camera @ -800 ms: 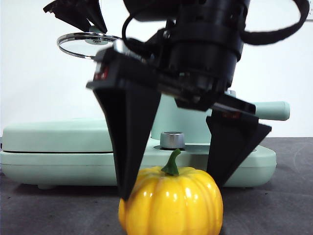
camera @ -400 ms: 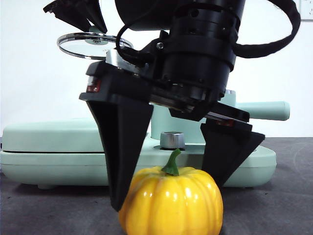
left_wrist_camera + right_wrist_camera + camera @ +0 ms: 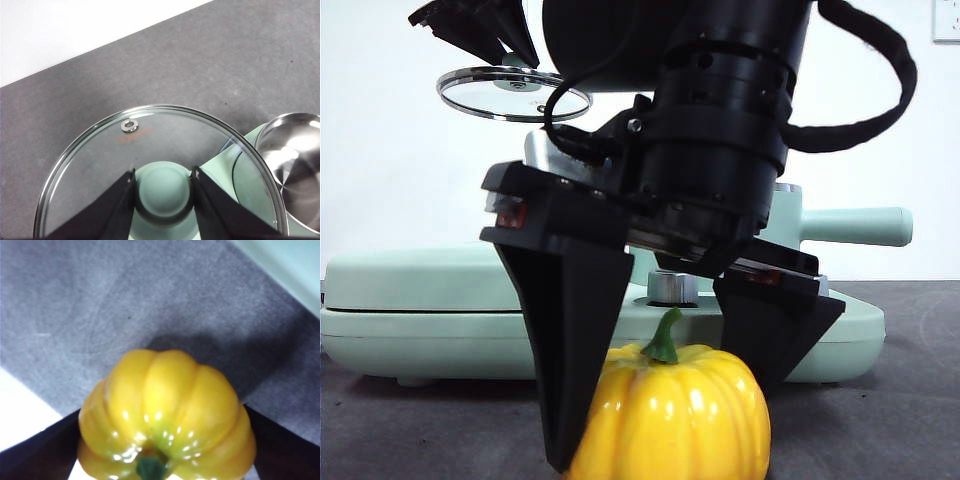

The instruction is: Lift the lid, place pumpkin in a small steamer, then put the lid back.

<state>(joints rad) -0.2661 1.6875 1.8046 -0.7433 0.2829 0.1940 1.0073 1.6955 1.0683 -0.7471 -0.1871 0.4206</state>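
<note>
I will next use my right gripper to grab the yellow-orange pumpkin [image 3: 665, 415] by its ribbed sides, so that I can put the pumpkin in the small steamer [image 3: 788, 218].
The yellow-orange pumpkin [image 3: 665, 415] with its green stem sits on the dark table at the front. My right gripper [image 3: 665, 420] has come down over it, open, with one black jaw at each side of it. The right wrist view shows the pumpkin [image 3: 165, 410] filling the gap of the right gripper [image 3: 162, 445]. My left gripper [image 3: 163, 174] is shut on the mint-green knob of the glass lid [image 3: 150, 135] and holds the lid [image 3: 515, 92] high at the back left. The steamer [image 3: 295, 165] stands uncovered. In the front view its handle [image 3: 850, 226] and part of its body show past the arm.
A wide flat mint-green appliance [image 3: 430, 300] with a steel dial [image 3: 672, 287] stretches across the table behind the pumpkin. Dark grey table [image 3: 880, 420] lies bare to the right of the pumpkin.
The right gripper has sunk lower, so its jaws now reach further down the pumpkin's sides. The lid in the left gripper has stayed where it was.
</note>
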